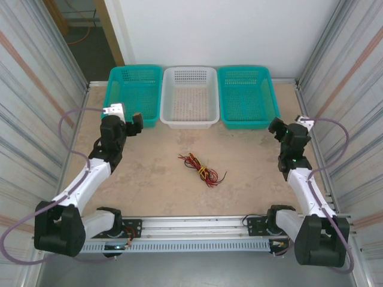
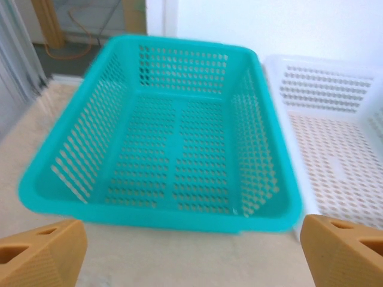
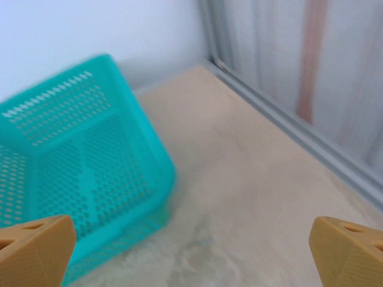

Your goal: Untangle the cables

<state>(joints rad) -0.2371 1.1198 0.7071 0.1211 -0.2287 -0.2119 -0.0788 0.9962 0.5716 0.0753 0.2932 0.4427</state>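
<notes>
My right gripper should next grab the pale yellow wire where it wraps the tangle's middle (image 1: 203, 171), so that an end stays free for my left gripper to untangle.
The cables (image 1: 201, 168) lie as a small tangle of thin red, black and pale yellow wires in the middle of the beige table. My left gripper (image 1: 133, 121) hovers at the far left, well away from them, facing the near rim of the left teal basket (image 2: 157, 216). In the left wrist view its orange fingertips (image 2: 39, 253) stand wide apart with only bare table between them, so the left gripper (image 2: 191, 257) is open. My right gripper (image 1: 276, 127) is at the far right, also apart from the cables. The right gripper (image 3: 191, 251) is open and empty.
Three baskets line the back edge: a teal one (image 1: 135, 69), a white one (image 1: 190, 69) and another teal one (image 1: 245, 69). The white basket (image 2: 281, 89) sits beside the left teal one. Corrugated walls (image 1: 30, 107) close both sides, with a metal rail (image 3: 287, 119) along the right.
</notes>
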